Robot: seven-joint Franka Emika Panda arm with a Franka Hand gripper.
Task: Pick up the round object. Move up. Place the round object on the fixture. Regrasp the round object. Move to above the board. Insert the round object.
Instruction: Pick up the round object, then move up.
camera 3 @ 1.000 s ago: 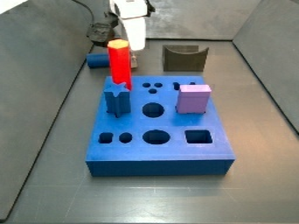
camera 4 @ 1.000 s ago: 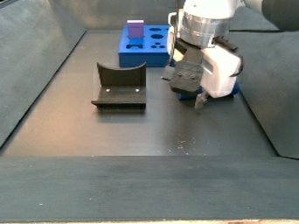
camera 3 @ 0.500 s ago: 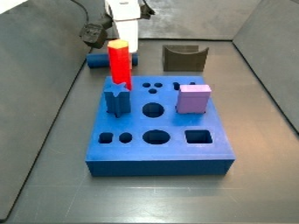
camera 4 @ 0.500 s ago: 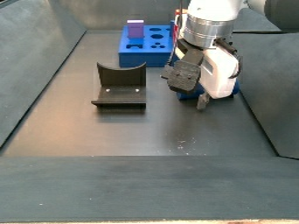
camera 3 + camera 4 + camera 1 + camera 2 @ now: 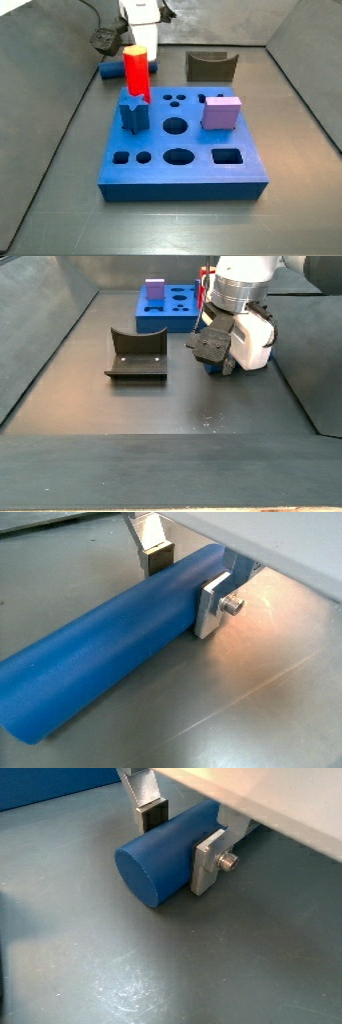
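Note:
The round object has to go on the fixture [image 5: 210,67], so the robot's gripper, already holding it by its curved sides, will next lift it.
The round object [image 5: 120,632] is a long blue cylinder lying flat on the grey floor, seen end-on in a wrist view [image 5: 160,856]. My gripper [image 5: 186,580] is down over it, closed, with one finger on each side against its curved flanks, as the wrist view [image 5: 181,836] also shows. In a side view the gripper [image 5: 222,366] hangs low beside the board [image 5: 167,311] and hides most of the cylinder. A bit of the cylinder [image 5: 110,69] shows behind the board [image 5: 181,165]. The fixture [image 5: 210,67] [image 5: 136,354] stands apart with nothing in its notch.
On the board stand a tall red peg [image 5: 136,68], a short dark-blue star peg [image 5: 132,113] and a lilac cube [image 5: 222,112] [image 5: 156,286]. Several holes in the board's top are open. Sloped grey walls enclose the floor on all sides.
The gripper has closed on the cylinder, so its fingers are now against its sides. The cylinder, board and fixture have not moved.

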